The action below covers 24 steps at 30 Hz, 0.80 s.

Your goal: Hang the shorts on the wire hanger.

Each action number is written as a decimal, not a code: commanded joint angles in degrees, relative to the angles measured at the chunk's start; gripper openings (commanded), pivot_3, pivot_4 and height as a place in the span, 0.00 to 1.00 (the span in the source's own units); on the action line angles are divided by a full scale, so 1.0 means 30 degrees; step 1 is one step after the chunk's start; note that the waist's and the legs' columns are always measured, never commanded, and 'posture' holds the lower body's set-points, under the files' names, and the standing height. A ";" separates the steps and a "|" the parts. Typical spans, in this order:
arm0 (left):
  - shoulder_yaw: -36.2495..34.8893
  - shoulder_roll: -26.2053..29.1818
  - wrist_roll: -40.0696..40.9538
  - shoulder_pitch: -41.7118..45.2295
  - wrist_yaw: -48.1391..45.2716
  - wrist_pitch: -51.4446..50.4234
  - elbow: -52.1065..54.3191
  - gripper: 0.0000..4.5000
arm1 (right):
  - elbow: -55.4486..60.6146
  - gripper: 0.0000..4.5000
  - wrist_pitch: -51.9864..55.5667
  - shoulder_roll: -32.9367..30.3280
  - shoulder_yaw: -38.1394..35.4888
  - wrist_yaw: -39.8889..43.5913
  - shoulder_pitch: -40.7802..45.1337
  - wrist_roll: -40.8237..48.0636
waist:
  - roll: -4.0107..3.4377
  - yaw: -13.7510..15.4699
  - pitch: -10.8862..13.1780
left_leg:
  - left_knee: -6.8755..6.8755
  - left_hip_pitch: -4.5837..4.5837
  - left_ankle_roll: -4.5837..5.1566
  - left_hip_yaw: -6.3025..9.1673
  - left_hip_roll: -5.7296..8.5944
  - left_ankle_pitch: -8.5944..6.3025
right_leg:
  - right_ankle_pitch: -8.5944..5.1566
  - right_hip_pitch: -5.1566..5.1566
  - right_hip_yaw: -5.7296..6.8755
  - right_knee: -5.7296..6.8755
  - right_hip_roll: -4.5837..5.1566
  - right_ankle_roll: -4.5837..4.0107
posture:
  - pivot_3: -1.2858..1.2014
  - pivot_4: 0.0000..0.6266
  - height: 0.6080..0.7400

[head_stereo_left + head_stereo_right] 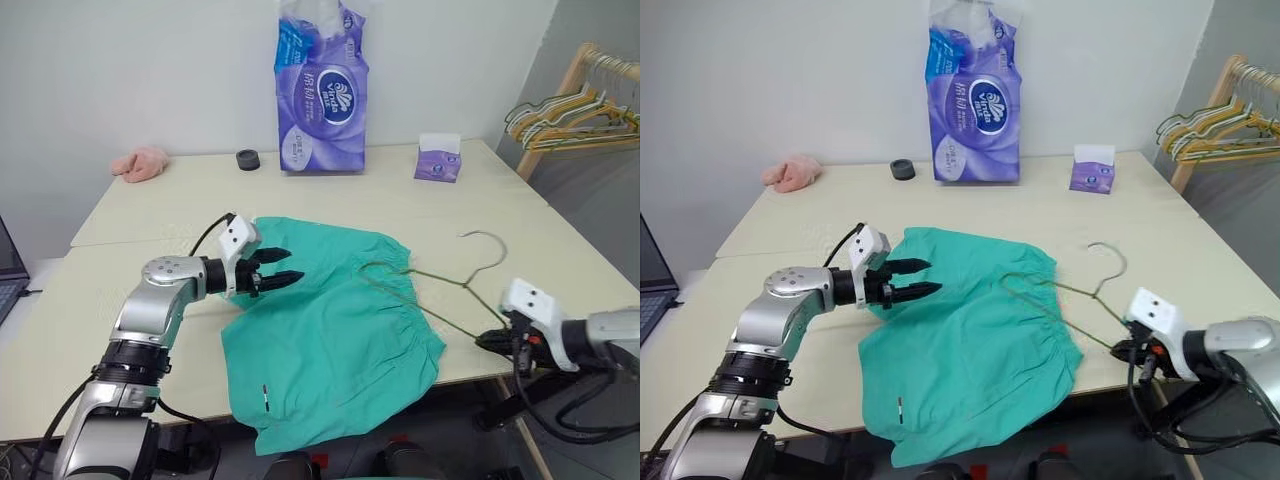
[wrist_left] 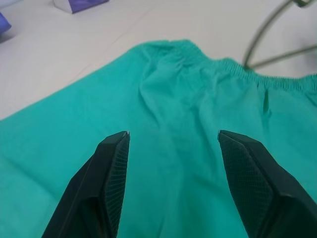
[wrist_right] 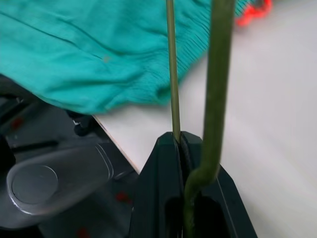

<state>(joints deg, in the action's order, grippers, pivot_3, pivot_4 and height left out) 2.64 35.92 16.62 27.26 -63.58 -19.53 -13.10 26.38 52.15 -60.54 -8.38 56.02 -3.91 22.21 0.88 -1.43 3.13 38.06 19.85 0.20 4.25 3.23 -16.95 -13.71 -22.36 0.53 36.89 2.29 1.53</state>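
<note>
My left gripper will next grab the teal shorts (image 1: 330, 340), which lie spread flat and slack, by the gathered waistband (image 1: 390, 244), where the cloth puckers up. Then it can hang them.
The teal shorts (image 1: 330, 340) lie spread on the table, with one leg hanging over the front edge. The wire hanger (image 1: 440, 285) lies to their right. One of its corners rests on the gathered waistband and its hook points toward the back. My right gripper (image 1: 490, 341) is at the table's front right edge, shut on the hanger's near corner; the right wrist view shows the wire (image 3: 172, 74) pinched between the jaws. My left gripper (image 1: 293, 266) hovers open over the left part of the shorts (image 2: 173, 99), with nothing between its fingers.
A tall purple tissue pack (image 1: 322, 90), a small tissue box (image 1: 438, 160), a black round object (image 1: 248, 159) and a pink cloth (image 1: 142, 163) sit along the back of the table (image 1: 560, 250). A wooden rack with bunched hangers (image 1: 575, 110) stands at the right. A laptop (image 1: 10, 265) is at the far left.
</note>
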 commanded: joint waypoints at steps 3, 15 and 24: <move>0.0204 -0.0139 0.0324 -0.0289 -0.0798 0.0388 0.1013 0.67 | -0.1837 0.00 -0.0142 0.0477 -0.1900 -0.1413 -0.1392 -0.0547 | 0.0003 0.0007 -0.0003 | 0.0000 0.0000 0.0000 0.0000 -0.0001 -0.0001 | 0.0001 0.0005 0.0000 0.0000 0.0000 0.0002 | 0.47 0.02 1.00; 0.1118 -0.0823 -0.0039 -0.0198 -0.0720 0.0810 0.1631 0.67 | -0.0638 0.00 0.0289 -0.0177 -0.1115 -0.0729 -0.2203 0.0028 | -0.0017 -0.0119 -0.0013 | -0.0005 -0.0006 -0.0005 -0.0007 -0.0013 -0.0009 | -0.0003 0.0003 -0.0002 0.0005 -0.0017 0.0004 | 0.47 0.02 1.00; 0.1164 -0.0855 -0.0204 -0.0319 -0.0485 0.1062 0.1632 0.67 | 0.1197 0.00 0.0293 -0.0921 -0.0384 -0.0457 -0.2302 0.0281 | -0.0010 -0.0089 -0.0009 | 0.0003 -0.0006 -0.0001 -0.0006 -0.0010 -0.0011 | -0.0003 0.0010 0.0000 0.0000 -0.0015 0.0010 | 0.47 0.03 1.00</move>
<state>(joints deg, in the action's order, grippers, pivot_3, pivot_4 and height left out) 6.52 33.49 16.08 25.39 -65.43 -17.12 -9.72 27.51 53.89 -62.39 -9.21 53.87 -11.17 22.71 0.85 -1.70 3.11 38.07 19.83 0.20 4.24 3.20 -16.99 -13.72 -22.33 0.53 36.89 2.25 1.56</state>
